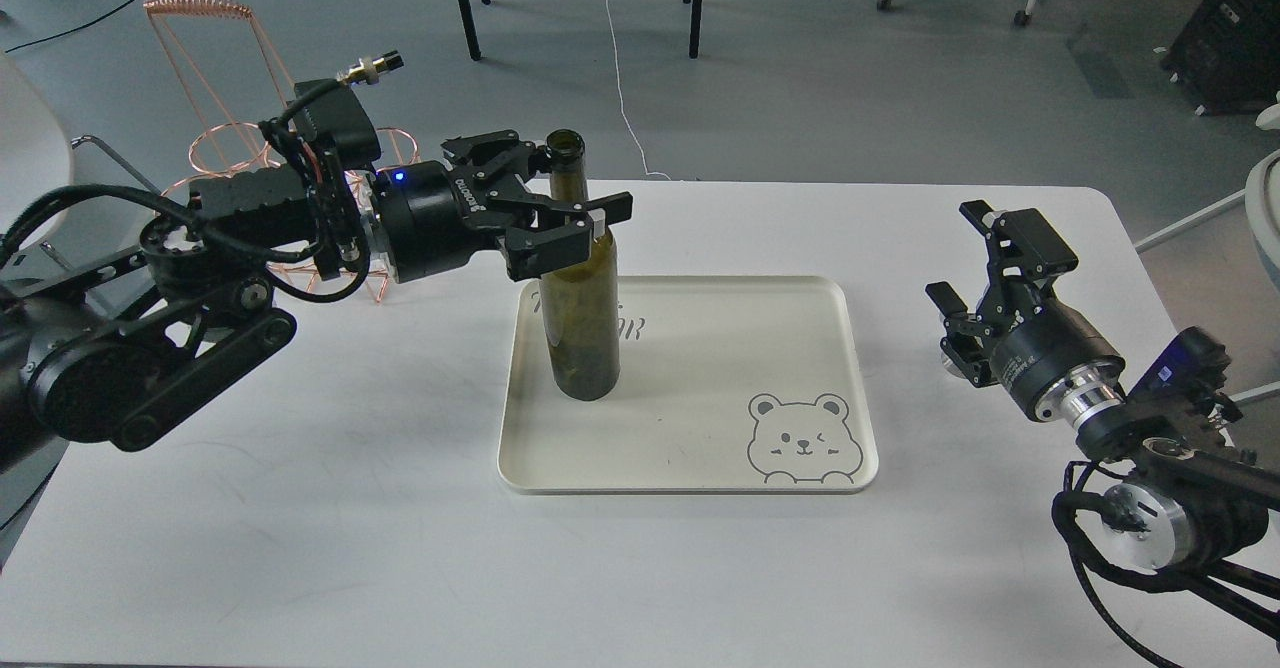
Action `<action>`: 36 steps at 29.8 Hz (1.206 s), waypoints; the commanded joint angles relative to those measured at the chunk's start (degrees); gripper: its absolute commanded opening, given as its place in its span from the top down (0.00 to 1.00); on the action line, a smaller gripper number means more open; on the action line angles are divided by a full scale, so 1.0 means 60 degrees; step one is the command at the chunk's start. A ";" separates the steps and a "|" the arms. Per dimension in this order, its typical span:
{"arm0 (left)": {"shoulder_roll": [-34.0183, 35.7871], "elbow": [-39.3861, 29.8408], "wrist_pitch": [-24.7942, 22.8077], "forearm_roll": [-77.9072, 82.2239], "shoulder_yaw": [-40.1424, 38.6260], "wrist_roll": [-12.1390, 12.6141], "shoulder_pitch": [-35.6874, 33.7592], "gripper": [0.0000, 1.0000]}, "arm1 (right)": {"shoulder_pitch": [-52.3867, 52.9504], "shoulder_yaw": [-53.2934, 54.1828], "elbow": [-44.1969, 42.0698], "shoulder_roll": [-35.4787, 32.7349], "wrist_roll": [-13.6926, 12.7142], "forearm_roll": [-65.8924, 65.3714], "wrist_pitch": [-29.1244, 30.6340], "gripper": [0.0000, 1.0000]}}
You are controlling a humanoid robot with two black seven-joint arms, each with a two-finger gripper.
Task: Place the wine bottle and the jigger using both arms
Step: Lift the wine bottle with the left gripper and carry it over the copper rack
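I will next grab the wine bottle by its neck [567, 182] with my left gripper. Then it can go into the copper wire rack.
The dark olive-green wine bottle [580, 298] stands upright in the left part of a cream tray [700, 468] with a bear drawing. My left gripper [578, 186] is open, and its two fingers straddle the bottle's neck and shoulder, one behind it and one in front. I cannot tell whether the fingers touch the glass. My right gripper [968, 260] is open and empty, above the table to the right of the tray. The jigger is out of view.
A copper wire rack [215, 78] stands at the table's back left, behind my left arm. The white table [350, 508] reaches all round the tray. Chair and table legs stand on the floor beyond.
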 commanded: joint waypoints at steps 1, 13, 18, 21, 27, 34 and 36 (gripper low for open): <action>-0.0002 0.0049 0.0025 0.0013 0.0001 -0.0001 0.0026 0.67 | -0.0042 -0.0003 0.0008 0.0000 -0.0001 -0.0002 0.0001 0.01; 0.0027 -0.0009 0.0200 0.0042 -0.0043 -0.0001 -0.0076 0.90 | -0.0042 0.0026 -0.0007 0.0000 -0.0001 -0.0002 -0.0013 0.01; 0.0319 -0.0302 0.0259 0.0027 -0.0073 -0.0001 -0.0675 0.91 | -0.0042 0.0085 -0.0007 0.0029 -0.0001 -0.0002 -0.0014 0.01; 0.0715 -0.0303 0.0259 0.0027 -0.0058 -0.0001 -0.1377 0.91 | -0.0042 0.0085 -0.0007 0.0029 -0.0001 -0.0002 -0.0014 0.01; 0.1638 0.0135 0.0200 -0.0017 -0.0014 -0.0001 -0.2784 0.91 | -0.0042 0.0070 -0.0007 0.0059 -0.0001 -0.0002 -0.0028 0.01; 0.2283 0.1337 0.0040 -0.0061 0.0001 -0.0001 -0.3445 0.91 | -0.0057 0.0070 -0.0021 0.0088 -0.0001 -0.0016 -0.0028 0.01; 0.2386 0.1600 -0.0107 -0.0061 0.0001 -0.0001 -0.3460 0.91 | -0.0057 0.0070 -0.0051 0.0088 -0.0001 -0.0016 -0.0028 0.01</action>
